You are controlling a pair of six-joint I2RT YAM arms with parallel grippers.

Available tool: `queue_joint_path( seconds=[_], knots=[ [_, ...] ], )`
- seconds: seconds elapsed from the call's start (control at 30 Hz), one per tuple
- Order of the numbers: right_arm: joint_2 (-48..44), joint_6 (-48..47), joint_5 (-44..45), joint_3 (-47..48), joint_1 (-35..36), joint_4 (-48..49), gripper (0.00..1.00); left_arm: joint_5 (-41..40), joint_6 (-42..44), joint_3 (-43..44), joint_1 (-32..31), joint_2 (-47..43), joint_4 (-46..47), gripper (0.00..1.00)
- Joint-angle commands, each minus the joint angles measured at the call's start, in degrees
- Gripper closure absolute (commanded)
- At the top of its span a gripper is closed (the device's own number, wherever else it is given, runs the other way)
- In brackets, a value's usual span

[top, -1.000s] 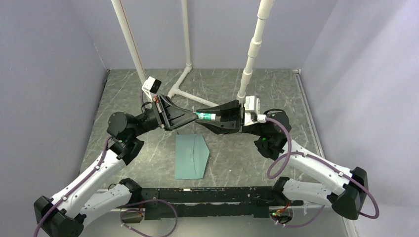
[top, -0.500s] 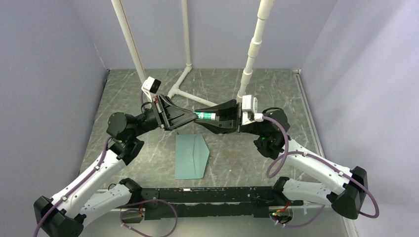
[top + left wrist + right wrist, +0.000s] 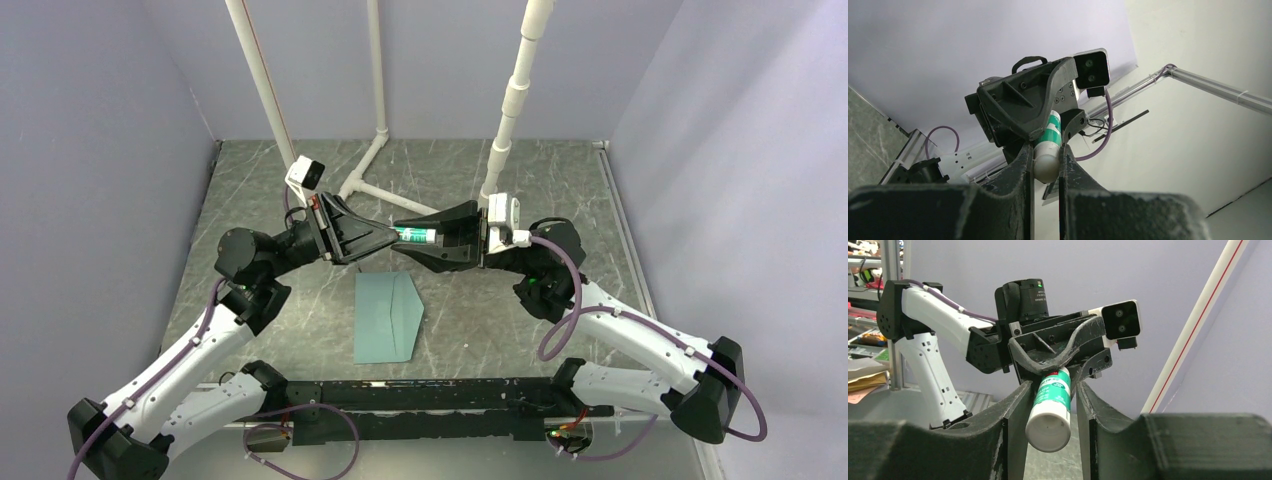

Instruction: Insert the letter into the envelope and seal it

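I need to grab the glue stick (image 3: 418, 236) next with my right gripper, by its end opposite the rounded white one. The white end then stays free, so the glue stick can seal the envelope.
The pale teal envelope (image 3: 383, 318) lies flat on the grey marbled table, its triangular flap (image 3: 411, 305) pointing right. The letter does not show in any view. Above the envelope's far end, both grippers meet tip to tip around a green-and-white glue stick (image 3: 418, 236) held level in the air. My left gripper (image 3: 392, 238) (image 3: 1046, 156) is shut on the stick's rounded white end (image 3: 1047, 162). My right gripper (image 3: 408, 237) (image 3: 1048, 390) stands open around the other end of the glue stick (image 3: 1050, 410), with a gap beside one finger.
White pipes (image 3: 375, 160) (image 3: 508, 110) rise from the table's back. Purple walls close in the left, right and rear. A black rail (image 3: 420, 395) runs along the near edge between the arm bases.
The right gripper has slid slightly left along the glue stick toward the left gripper. The envelope and left arm have not moved.
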Motion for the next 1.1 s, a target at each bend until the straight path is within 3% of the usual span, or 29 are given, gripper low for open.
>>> queue_joint_path(
  seconds=[0.0,0.23,0.53,0.83,0.93,1.07],
  knots=[
    [-1.1,0.4,0.2,1.5,0.3,1.4,0.59,-0.2,0.2,0.0,-0.1,-0.7,2.9,0.98],
    [-1.0,0.2,-0.2,1.1,0.3,2.6,0.59,-0.2,0.7,0.0,0.0,-1.0,1.9,0.98],
    [-0.9,0.1,0.6,0.7,0.3,3.5,0.51,-0.3,0.2,-0.5,-0.1,-0.7,2.7,0.98],
    [-0.5,-0.3,-0.2,0.8,0.3,2.8,0.61,-0.3,0.3,-0.1,-0.1,-1.2,2.4,0.97],
    [-0.2,-0.6,-0.3,1.3,0.3,2.0,0.74,-0.2,0.1,-0.1,-0.1,-1.1,2.9,0.98],
    [0.1,0.6,2.4,3.6,0.3,-1.9,1.0,-0.1,0.8,0.0,-0.1,-1.3,2.3,0.98]
  ],
)
